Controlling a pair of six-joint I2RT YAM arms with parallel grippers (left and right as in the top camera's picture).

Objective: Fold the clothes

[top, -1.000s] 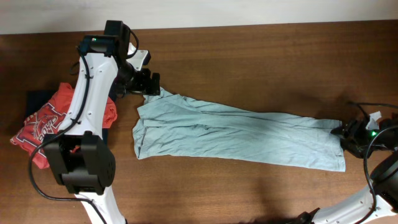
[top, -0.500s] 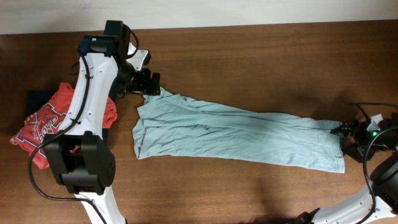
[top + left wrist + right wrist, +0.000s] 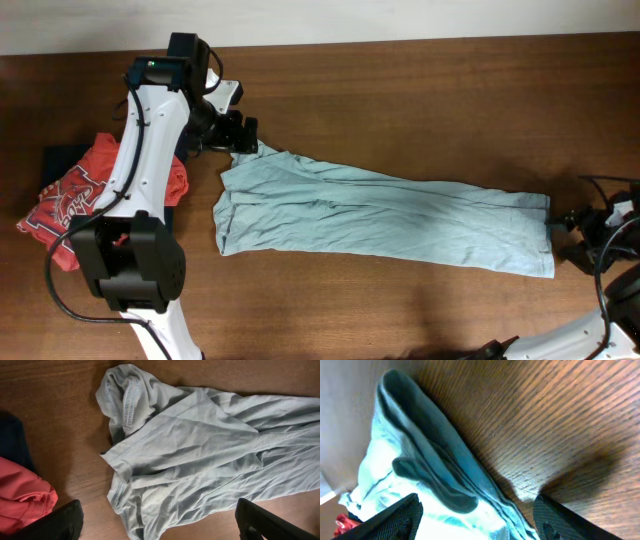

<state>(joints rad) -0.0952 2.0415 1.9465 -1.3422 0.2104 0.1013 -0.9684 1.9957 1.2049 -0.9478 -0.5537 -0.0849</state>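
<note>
I should next grab the T-shirt's folded edge with my right gripper at the end of the pale grey-teal T-shirt (image 3: pixel 380 215), to fold that end over the rest.
The pale grey-teal T-shirt (image 3: pixel 380 215) lies rumpled and stretched out long across the wooden table (image 3: pixel 420 90). My left gripper (image 3: pixel 243 137) hovers over the shirt's upper left corner. In the left wrist view the left gripper (image 3: pixel 160 530) is open wide above the bunched fabric (image 3: pixel 200 450), holding nothing. My right gripper (image 3: pixel 572 235) sits just off the shirt's right end, apart from it. In the right wrist view the right gripper (image 3: pixel 480 522) is open, and the shirt's folded edge (image 3: pixel 430 470) lies on the table in front of its fingers.
A red printed shirt (image 3: pixel 85 195) lies crumpled on a dark navy garment (image 3: pixel 62 158) at the left edge. Both also show in the left wrist view, the red shirt (image 3: pixel 20 500) below the navy garment (image 3: pixel 10 440). Cables (image 3: pixel 600 185) trail near the right arm.
My right gripper has opened, let go of the shirt's right end and drawn back to the right. The left arm has stayed still.
</note>
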